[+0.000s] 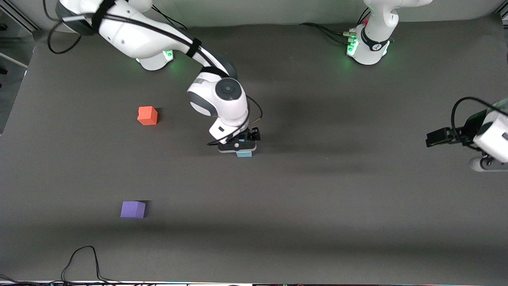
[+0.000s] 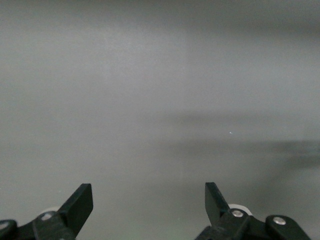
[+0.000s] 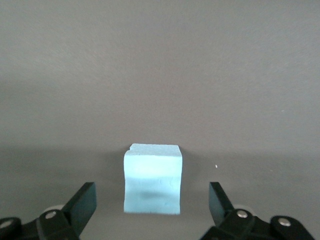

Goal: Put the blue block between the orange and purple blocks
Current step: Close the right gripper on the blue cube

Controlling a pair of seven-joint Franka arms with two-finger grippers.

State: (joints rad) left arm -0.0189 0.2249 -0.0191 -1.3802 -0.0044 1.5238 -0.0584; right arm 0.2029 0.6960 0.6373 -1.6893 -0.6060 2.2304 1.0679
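My right gripper's fingers stop short of the blue block's sides, so closing now would miss it. The gripper should lower about 5 cm next, and only then close on the block.
The light blue block (image 1: 244, 153) sits on the grey table near its middle, mostly hidden under my right hand in the front view. My right gripper (image 1: 239, 148) is low over it and open. In the right wrist view the blue block (image 3: 152, 179) stands between the two spread fingers (image 3: 82, 205), with a gap on each side. The orange block (image 1: 147, 115) lies toward the right arm's end, farther from the front camera. The purple block (image 1: 133, 209) lies nearer to the camera at that same end. My left gripper (image 1: 434, 138) waits, open and empty, over the left arm's end of the table (image 2: 149, 205).
A black cable (image 1: 85, 262) loops onto the table at the edge nearest the front camera, close to the purple block. The two arm bases (image 1: 367, 47) stand along the edge farthest from the camera.
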